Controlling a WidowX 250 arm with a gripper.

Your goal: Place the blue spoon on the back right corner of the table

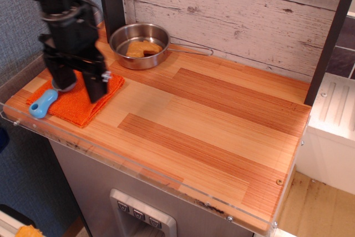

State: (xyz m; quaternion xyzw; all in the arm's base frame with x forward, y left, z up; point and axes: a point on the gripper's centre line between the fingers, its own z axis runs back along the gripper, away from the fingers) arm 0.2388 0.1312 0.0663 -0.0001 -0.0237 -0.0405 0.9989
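Observation:
Next, my gripper grabs the blue spoon by its handle close to the bowl (51, 94) to place the spoon on the back right corner of the table.
The blue spoon (43, 104) lies on the orange cloth (83, 104) at the front left of the table (222, 120). Its light-blue handle shows; its grey bowl is mostly hidden behind my gripper. My gripper (79, 83) is open and empty, with its fingers hanging just above the cloth, right over the spoon's bowl end. The back right corner of the table (288, 90) lies far from the gripper.
A steel pan (138, 45) with a wire handle and a yellow-brown piece in it stands at the back left by the plank wall. A clear acrylic rim (111, 156) edges the table. A dark post (327, 43) stands at the back right.

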